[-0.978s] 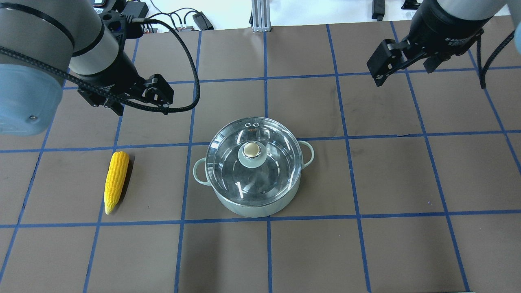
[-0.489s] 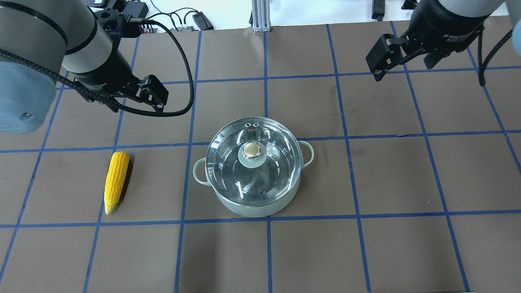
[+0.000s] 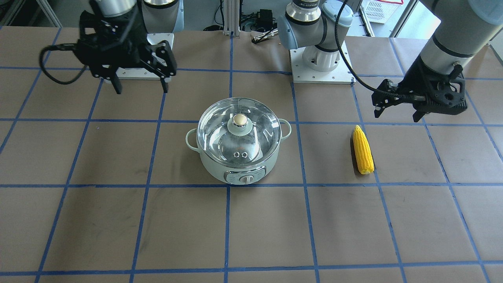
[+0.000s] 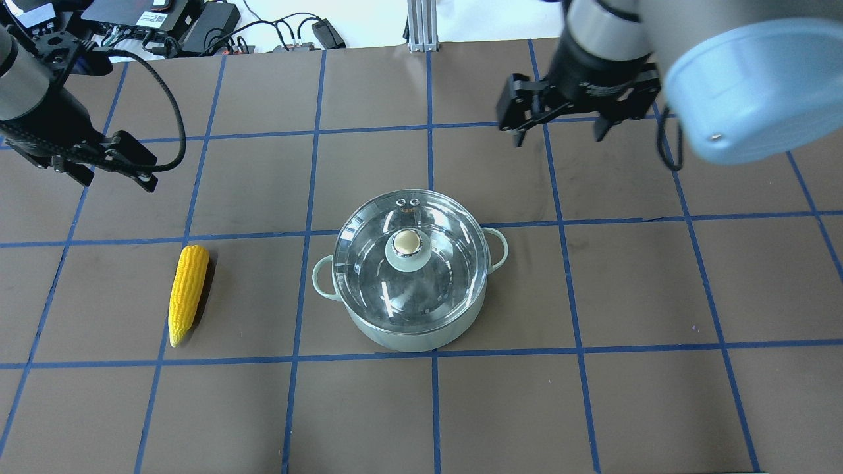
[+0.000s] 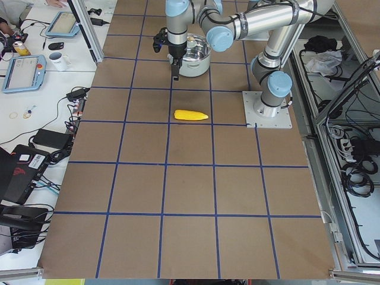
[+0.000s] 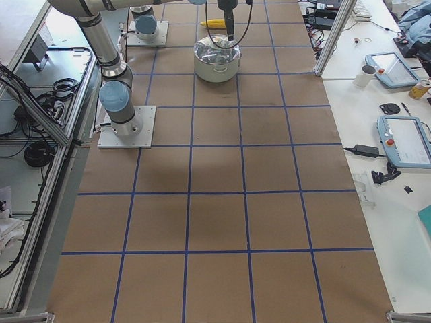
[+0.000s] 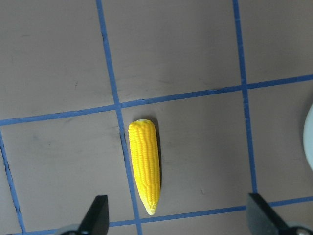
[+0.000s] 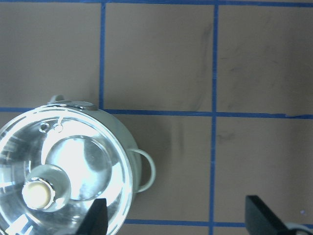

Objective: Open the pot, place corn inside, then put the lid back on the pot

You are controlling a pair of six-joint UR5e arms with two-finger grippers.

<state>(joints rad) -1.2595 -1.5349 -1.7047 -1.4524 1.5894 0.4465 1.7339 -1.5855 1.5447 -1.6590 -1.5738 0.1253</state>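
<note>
I will next grab the glass lid with my right gripper by its narrow beige-gold knob [image 3: 240, 120] [image 8: 37, 195], because the lid is too wide for my fingers.
The mint-green pot [image 4: 408, 337] stands mid-table with the glass lid [image 4: 438, 280] on it, beige knob [image 4: 407, 243] up; the front view shows its dial panel [image 3: 244, 179]. The yellow corn [image 4: 188, 293] lies on the table to the pot's left, tip toward the robot. My left gripper [image 4: 112, 174] is open and empty, hovering beyond the corn; its wrist view shows the corn [image 7: 145, 166] between and ahead of the fingers. My right gripper [image 4: 560, 135] is open and empty, high beyond the pot's right side; its wrist view shows the lid [image 8: 93, 166] at lower left.
The table is covered in brown paper with a blue tape grid [image 4: 431, 128]. Arm bases [image 3: 320, 67] are bolted at the robot's side. Cables and electronics [image 4: 197, 20] lie past the far edge. In the overhead view my right arm's elbow [image 4: 751, 85] hangs over the right half.
My left gripper has moved left, away from the pot, to beyond the corn. My right arm has swung left toward the pot. Both stay open; pot, lid and corn have not moved.
</note>
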